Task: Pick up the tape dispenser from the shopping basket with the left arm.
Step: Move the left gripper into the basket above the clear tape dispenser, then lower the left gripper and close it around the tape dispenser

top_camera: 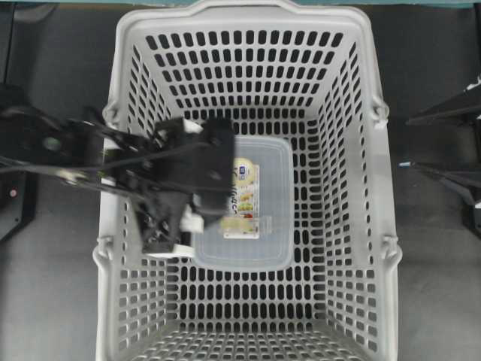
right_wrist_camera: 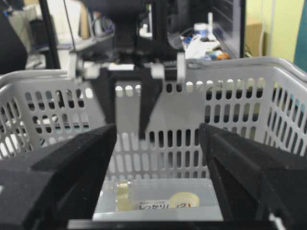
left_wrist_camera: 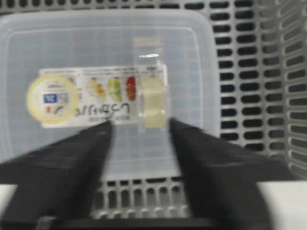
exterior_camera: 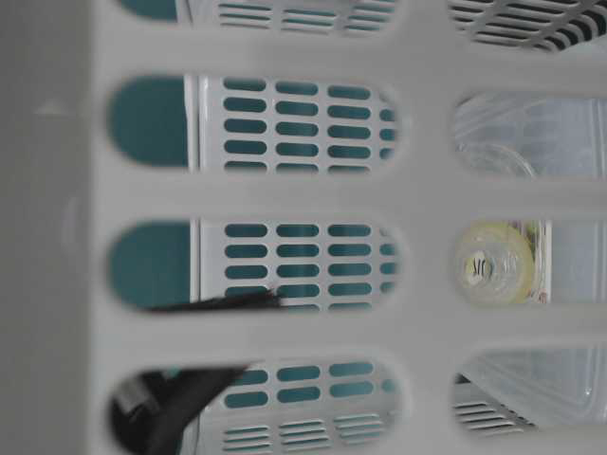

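My left gripper picks up the tape dispenser next, by the clear sides at its big end, which the tape roll fills.
The plastic container (top_camera: 255,203), a flat clear case with a white-and-yellow label, lies on the floor of the grey shopping basket (top_camera: 380,226). My left gripper (top_camera: 214,184) reaches in over the left rim and hangs above the case's left half. In the left wrist view the left gripper (left_wrist_camera: 140,125) is open and empty, with the case (left_wrist_camera: 96,48) below it and the tape roll between the fingertips' line. My right gripper (top_camera: 406,141) is open and empty outside the basket's right wall. The right wrist view shows the left gripper (right_wrist_camera: 127,124) well above the case (right_wrist_camera: 158,199).
The basket walls (left_wrist_camera: 249,96) rise high around the case, with the left wall close to my left arm. The table-level view looks through a slotted wall (exterior_camera: 285,199) at the case (exterior_camera: 531,275) and a black finger (exterior_camera: 218,303). Desks and clutter stand beyond the basket (right_wrist_camera: 230,120).
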Available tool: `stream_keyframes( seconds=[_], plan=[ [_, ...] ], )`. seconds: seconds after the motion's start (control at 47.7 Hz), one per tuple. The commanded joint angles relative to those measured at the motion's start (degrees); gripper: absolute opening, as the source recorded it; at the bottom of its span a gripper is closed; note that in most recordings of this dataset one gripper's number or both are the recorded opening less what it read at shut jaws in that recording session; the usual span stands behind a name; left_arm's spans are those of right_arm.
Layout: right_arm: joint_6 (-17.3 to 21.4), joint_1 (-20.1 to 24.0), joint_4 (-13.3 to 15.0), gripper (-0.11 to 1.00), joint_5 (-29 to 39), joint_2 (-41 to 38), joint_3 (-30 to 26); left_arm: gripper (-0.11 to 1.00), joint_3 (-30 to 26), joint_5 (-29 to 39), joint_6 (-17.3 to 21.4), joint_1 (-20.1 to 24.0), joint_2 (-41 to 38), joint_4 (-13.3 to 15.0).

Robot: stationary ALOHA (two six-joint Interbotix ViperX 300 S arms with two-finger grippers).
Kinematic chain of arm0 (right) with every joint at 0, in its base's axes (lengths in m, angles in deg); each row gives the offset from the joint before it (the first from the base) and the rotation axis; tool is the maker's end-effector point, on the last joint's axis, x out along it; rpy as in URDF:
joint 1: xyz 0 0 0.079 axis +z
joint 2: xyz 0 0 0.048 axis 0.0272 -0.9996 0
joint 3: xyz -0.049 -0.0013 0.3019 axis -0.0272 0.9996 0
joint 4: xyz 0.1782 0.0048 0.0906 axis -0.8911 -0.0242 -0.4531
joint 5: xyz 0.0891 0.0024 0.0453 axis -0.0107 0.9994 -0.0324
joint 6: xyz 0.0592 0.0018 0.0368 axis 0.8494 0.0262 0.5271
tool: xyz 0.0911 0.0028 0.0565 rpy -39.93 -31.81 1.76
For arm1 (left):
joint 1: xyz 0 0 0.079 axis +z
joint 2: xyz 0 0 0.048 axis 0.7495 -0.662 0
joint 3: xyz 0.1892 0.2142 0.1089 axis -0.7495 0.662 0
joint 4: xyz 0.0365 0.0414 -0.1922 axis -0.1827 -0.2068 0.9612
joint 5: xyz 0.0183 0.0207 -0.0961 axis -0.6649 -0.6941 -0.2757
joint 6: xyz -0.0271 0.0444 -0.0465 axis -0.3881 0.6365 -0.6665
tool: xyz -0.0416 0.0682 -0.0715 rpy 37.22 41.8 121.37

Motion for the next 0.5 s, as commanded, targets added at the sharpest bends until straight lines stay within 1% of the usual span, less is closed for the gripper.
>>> stream_keyframes(
  seconds=[0.0, 0.084, 0.147, 0.189, 0.294, 0.482],
  plan=[
    [-0.1, 0.1, -0.3, 0.67, -0.3, -0.3, -0.5, 0.61, -3.3, 1.5, -0.5, -0.9, -1.8, -0.2],
    [0.0, 0.1, -0.3, 0.67, -0.3, -0.3, -0.6, 0.81, -4.7, 3.5, -1.1, -1.3, -4.5, -0.2],
    [-0.1, 0.1, -0.3, 0.67, -0.2, -0.3, -0.5, 0.90, -4.9, 4.0, -1.1, -1.5, -5.9, -0.2],
    [-0.1, 0.1, -0.3, 0.67, -0.3, -0.2, -0.6, 0.91, -4.9, 4.0, -1.2, -1.5, -6.8, -0.2],
    [-0.1, 0.1, -0.3, 0.67, -0.3, -0.2, -0.5, 0.90, -4.7, 3.8, -1.5, -1.4, -8.9, -0.2],
    [-0.1, 0.1, -0.3, 0.67, -0.3, -0.2, -0.4, 0.89, -3.9, -0.2, -1.7, -1.4, -12.4, -0.2]
  ],
)
